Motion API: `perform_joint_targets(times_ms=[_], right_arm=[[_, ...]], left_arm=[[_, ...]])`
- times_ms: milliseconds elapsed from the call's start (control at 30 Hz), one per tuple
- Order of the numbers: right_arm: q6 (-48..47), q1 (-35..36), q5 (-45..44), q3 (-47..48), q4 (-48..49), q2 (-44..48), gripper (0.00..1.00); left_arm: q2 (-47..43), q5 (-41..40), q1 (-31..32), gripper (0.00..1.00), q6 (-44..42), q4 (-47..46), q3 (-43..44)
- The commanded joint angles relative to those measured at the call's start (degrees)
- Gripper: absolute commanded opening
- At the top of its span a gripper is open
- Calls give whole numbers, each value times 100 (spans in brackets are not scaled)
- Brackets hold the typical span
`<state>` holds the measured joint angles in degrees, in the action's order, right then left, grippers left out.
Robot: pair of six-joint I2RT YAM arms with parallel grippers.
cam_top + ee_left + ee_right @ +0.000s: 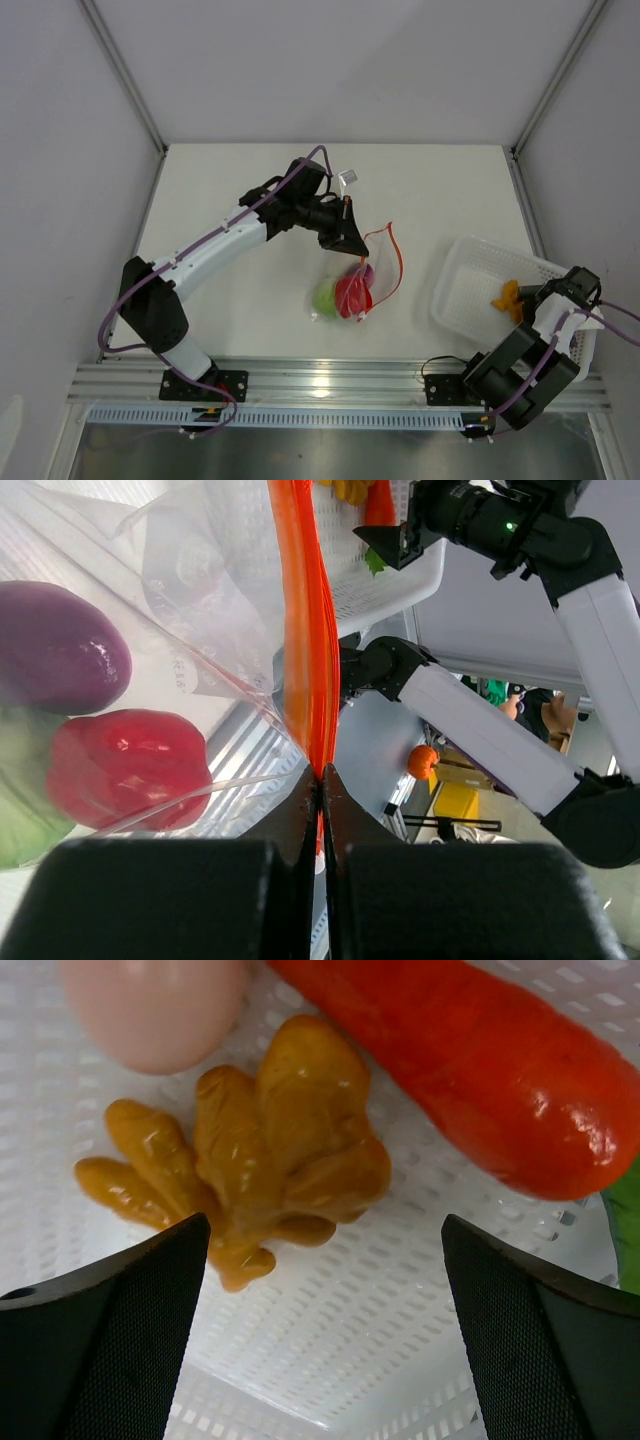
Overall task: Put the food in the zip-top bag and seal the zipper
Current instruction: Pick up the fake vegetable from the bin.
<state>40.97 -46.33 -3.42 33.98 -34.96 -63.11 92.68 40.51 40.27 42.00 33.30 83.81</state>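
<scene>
The right gripper grabs the orange-yellow lumpy piece by its rounded end lobe next, which leaves the piece's body free to enter the bag's opening.
The zip-top bag lies mid-table holding a green round fruit, a red pepper and a purple piece. Its zipper is a red-orange strip standing up in a loop. My left gripper is shut on that strip, with the pepper behind the clear plastic to its left. My right gripper hangs open inside the white basket, just above the orange-yellow lumpy piece, touching nothing. A pink piece and a long red-orange piece lie beside it.
The perforated basket sits at the table's right side, near the front edge. A green piece shows at the right edge of the right wrist view.
</scene>
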Motion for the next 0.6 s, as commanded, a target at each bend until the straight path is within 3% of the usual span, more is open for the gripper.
perform_joint_targets(times_ms=[0,367,467,567], right_arm=[[25,-105,-212,-40,357,-280,99],[-212,-105,96,-163,1263,-641,95],[-309,-105,271,-216,1544,-816,89],[-379,-105,517,-277,1747,-966,77]], left_arm=[[-49,167,25,0,-7,-131,83],[4,212,25,1,-51,-69,171],[13,220,25,1,-60,-60,188],[13,229,25,1,-60,-52,197]])
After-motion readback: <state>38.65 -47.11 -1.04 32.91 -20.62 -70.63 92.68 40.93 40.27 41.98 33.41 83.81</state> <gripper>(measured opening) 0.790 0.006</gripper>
